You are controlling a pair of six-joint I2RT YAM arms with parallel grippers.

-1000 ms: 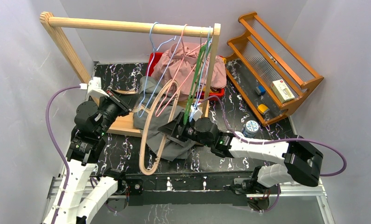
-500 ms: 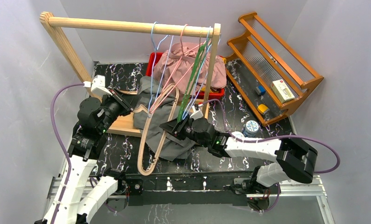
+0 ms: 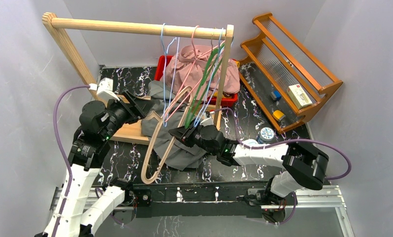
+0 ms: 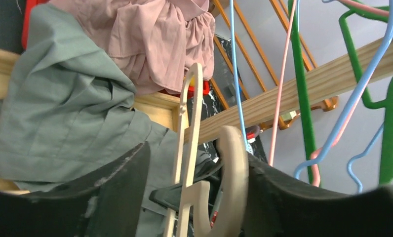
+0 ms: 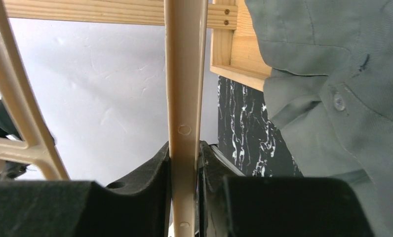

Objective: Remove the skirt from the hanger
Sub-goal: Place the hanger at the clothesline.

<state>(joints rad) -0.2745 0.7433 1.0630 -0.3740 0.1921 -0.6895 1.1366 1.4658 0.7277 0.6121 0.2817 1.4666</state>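
The hook of the beige hanger should stay free to hang on the wooden rack's bar. My left gripper needs to grab the hanger next by its bar beside the hook.
The grey-green skirt lies heaped on the table and over the wooden rack's base. It also shows in the left wrist view and the right wrist view. The big beige hanger slants across it. My right gripper is shut on one straight bar of the hanger, the pads tight on both sides. My left gripper is open. The hanger's curved hook stands between its fingers and leans on the right finger.
A wooden clothes rail carries blue, pink and green wire hangers. Behind them, a red bin holds a pink garment. An orange wooden rack with small items stands at the right, a round tin near it.
My left gripper has opened and let go of the hanger's hook. My right gripper has closed on the hanger's bar. The hanger's lower end swung left.
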